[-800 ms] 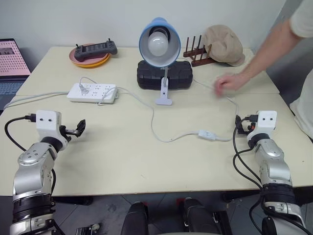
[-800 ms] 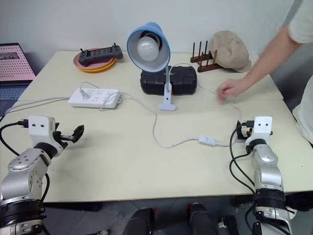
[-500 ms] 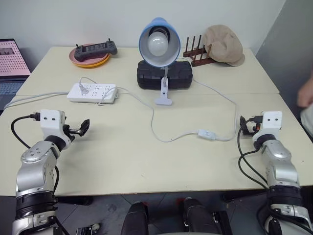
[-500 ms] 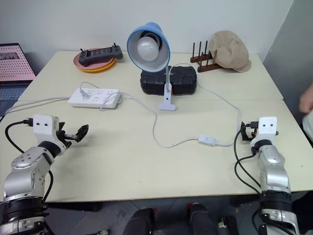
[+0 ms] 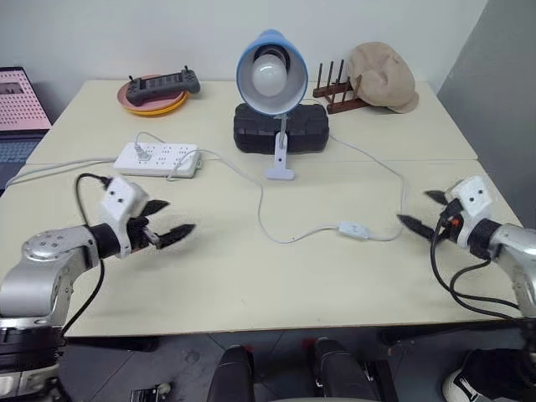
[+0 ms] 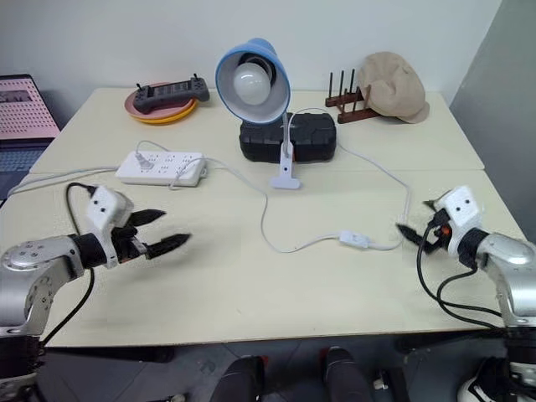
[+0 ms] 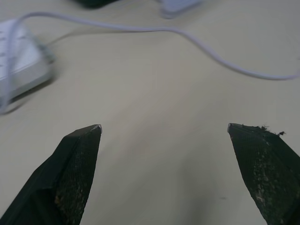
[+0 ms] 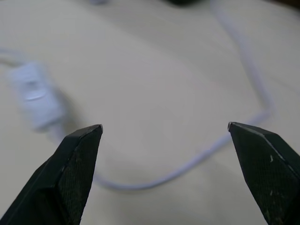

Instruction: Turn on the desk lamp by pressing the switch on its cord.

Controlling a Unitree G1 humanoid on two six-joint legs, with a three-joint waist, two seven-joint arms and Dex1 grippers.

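The robot's right gripper next needs to grab the switch by its flat, facing long sides, because the cord runs out of both short ends of the switch (image 5: 355,229).
The desk lamp (image 5: 270,75) stands at the back middle of the table, its light-blue shade and white bulb facing me, on a short white stem and base (image 5: 280,172). Its thin white cord (image 5: 261,219) loops forward to the small white switch (image 5: 355,229), which lies flat right of centre. My right gripper (image 5: 414,208) is open just right of the switch, pointing at it with a short gap between. In the right wrist view the switch (image 8: 35,96) lies ahead of one fingertip (image 8: 82,140). My left gripper (image 5: 177,216) hovers open at the front left, holding nothing.
A white power strip (image 5: 157,158) lies at the left, its cable running off the table edge. Behind the lamp sits a black case (image 5: 280,130). Along the back are a plate with a controller (image 5: 155,92), a wooden rack (image 5: 335,88) and a beige hat (image 5: 383,75). A laptop (image 5: 17,109) is at far left.
Both grippers have swung inward toward the table's middle, their open fingers now in plain sight. The person's arm that reached over the right side has withdrawn out of view.
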